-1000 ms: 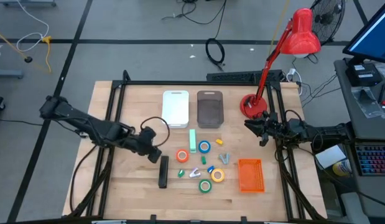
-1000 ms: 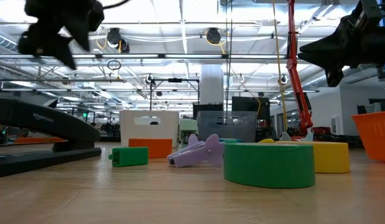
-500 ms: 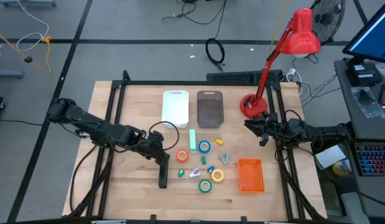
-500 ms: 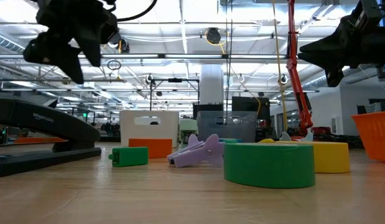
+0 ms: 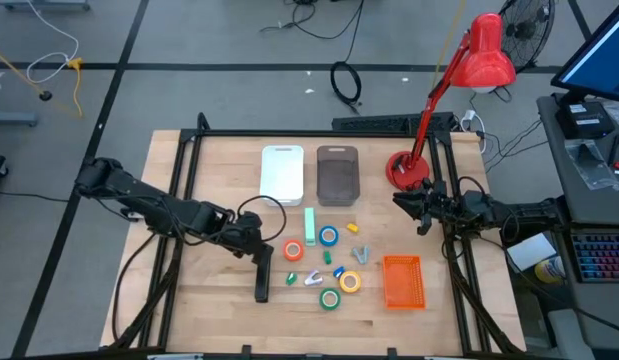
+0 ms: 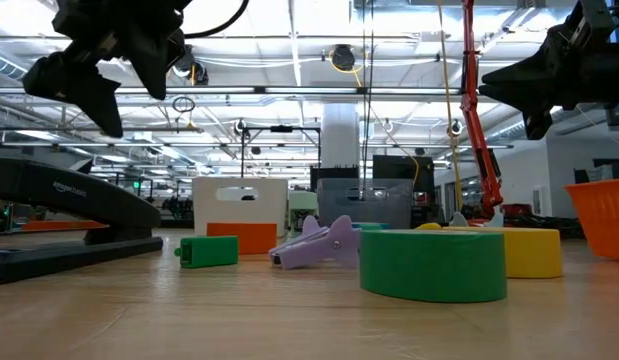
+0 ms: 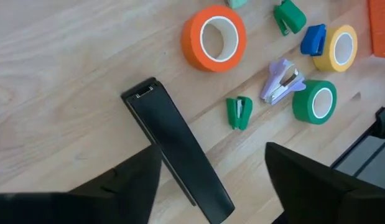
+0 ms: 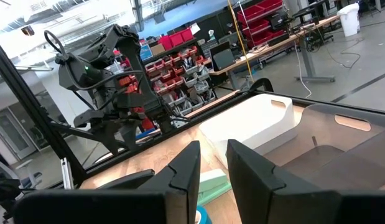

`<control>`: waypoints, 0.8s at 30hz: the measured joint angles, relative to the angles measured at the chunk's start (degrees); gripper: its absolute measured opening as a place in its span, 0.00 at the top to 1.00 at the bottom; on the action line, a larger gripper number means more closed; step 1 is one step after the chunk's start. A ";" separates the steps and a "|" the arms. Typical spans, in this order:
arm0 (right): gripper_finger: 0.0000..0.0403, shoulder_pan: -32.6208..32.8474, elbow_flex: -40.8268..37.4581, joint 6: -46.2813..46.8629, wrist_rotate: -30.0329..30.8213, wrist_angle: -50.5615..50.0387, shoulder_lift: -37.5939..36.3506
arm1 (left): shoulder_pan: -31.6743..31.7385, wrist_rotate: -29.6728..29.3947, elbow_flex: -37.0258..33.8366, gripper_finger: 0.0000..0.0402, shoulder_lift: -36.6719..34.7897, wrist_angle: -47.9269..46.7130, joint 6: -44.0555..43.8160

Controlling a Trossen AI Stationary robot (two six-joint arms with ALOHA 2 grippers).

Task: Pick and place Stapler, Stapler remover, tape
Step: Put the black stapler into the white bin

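The black stapler needs to go in the white bin (image 5: 282, 175), so my left gripper needs to grab it by its long body (image 5: 262, 274) next.
The black stapler (image 5: 262, 277) lies flat on the table, long axis running near to far. My left gripper (image 5: 251, 240) hovers open above the stapler's far end; in the left wrist view its fingers stand either side of the stapler (image 7: 176, 155) without touching. To the stapler's right lie the orange tape (image 5: 293, 251), blue tape (image 5: 329, 237), yellow tape (image 5: 350, 283) and green tape (image 5: 331, 299). Among them are small staplers, green (image 5: 291, 278) and blue (image 5: 339, 271), and a purple staple remover. My right gripper (image 5: 421, 210) waits in the air near the table's right edge, open by a narrow gap.
A white bin (image 5: 282, 174) and a grey bin (image 5: 337, 176) stand at the far middle, with a light green bar (image 5: 310, 226) just before them. An orange basket (image 5: 403, 281) sits near right, and a red lamp base (image 5: 401, 168) far right. Bare wood lies left of the stapler.
My left gripper has moved toward the table's right and slightly toward the near edge, coming over the stapler's far end, then held there. The staplers, tapes and staple remover have stayed put.
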 joint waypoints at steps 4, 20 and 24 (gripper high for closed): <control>0.82 -0.01 -0.02 0.00 0.00 0.00 -0.01 | 0.00 -1.25 0.01 0.18 0.16 0.14 0.07; 0.82 0.00 -0.01 0.00 0.00 -0.02 -0.02 | -0.79 5.32 -0.02 0.10 12.20 2.86 -0.76; 0.82 0.00 -0.01 0.00 0.00 -0.02 -0.02 | -0.79 6.07 -0.02 0.09 14.71 6.13 -0.16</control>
